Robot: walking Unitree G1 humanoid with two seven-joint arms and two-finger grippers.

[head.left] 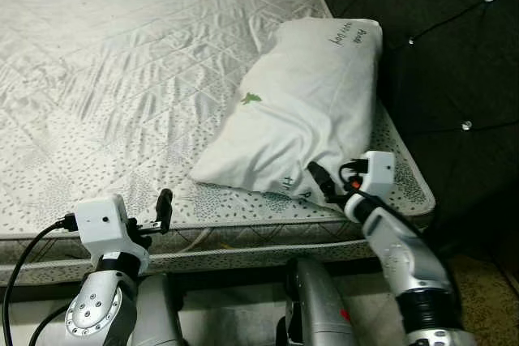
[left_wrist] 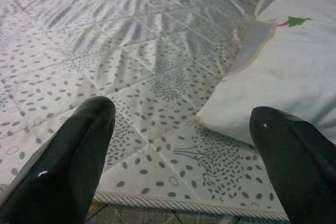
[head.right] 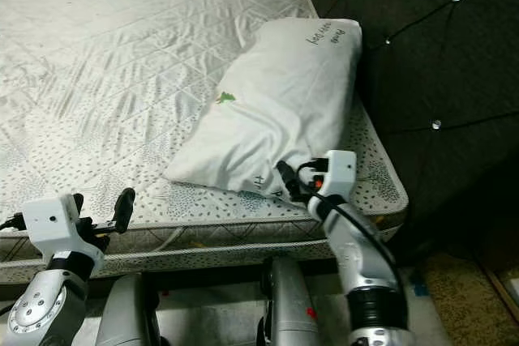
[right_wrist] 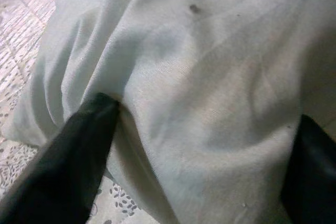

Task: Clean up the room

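Observation:
I will next grab the pillow with my right gripper by the loose fabric at its corner [head.left: 339, 174], which bulges up in folds while the plump body [head.left: 304, 95] lies wide.
A white pillow [head.left: 300, 111] with a small green mark lies on the right side of the bare quilted mattress [head.left: 122, 79], close to the headboard. My right gripper [right_wrist: 205, 114] is at the pillow's near corner. It stands open, its fingers wide apart, with the pillow's fabric bulging between them. One of its fingertips [right_wrist: 97, 111] presses into a fold. My left gripper [left_wrist: 184, 114] is open and hovers over the mattress's front edge, to the left of the pillow, holding nothing.
A dark tufted headboard [head.left: 454, 54] with shiny buttons runs along the bed's right side. The mattress's piped front edge [head.left: 243, 237] is right before me. A strip of brownish floor [head.left: 486, 281] shows at lower right.

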